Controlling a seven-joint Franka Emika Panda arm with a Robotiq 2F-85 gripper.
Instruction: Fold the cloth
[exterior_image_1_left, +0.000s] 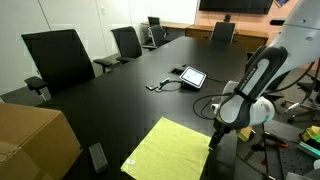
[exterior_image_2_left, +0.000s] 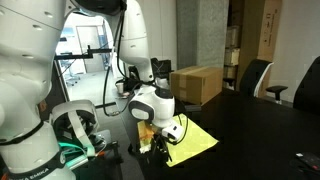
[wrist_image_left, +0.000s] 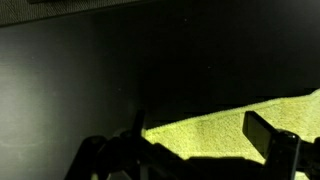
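My gripper is going to grab the yellow-green cloth (exterior_image_1_left: 168, 150) by its corner (exterior_image_1_left: 209, 141) next. Then it can pull that corner across the rest and fold the cloth.
A yellow-green cloth (exterior_image_1_left: 168, 150) lies flat on the dark table near its front edge. It also shows in an exterior view (exterior_image_2_left: 188, 137) and in the wrist view (wrist_image_left: 215, 133). My gripper (exterior_image_1_left: 216, 137) hangs low over the cloth's right corner. In the wrist view the two dark fingers (wrist_image_left: 200, 140) stand apart on either side of the cloth's corner, so the gripper is open with the cloth edge between the fingers. I cannot tell whether the fingertips touch the cloth.
A tablet (exterior_image_1_left: 192, 76) with a cable lies mid-table. Black office chairs (exterior_image_1_left: 62, 58) line the far side. A cardboard box (exterior_image_1_left: 32, 138) stands at the front left; it also shows in an exterior view (exterior_image_2_left: 197, 82). Table edge runs just beside the cloth.
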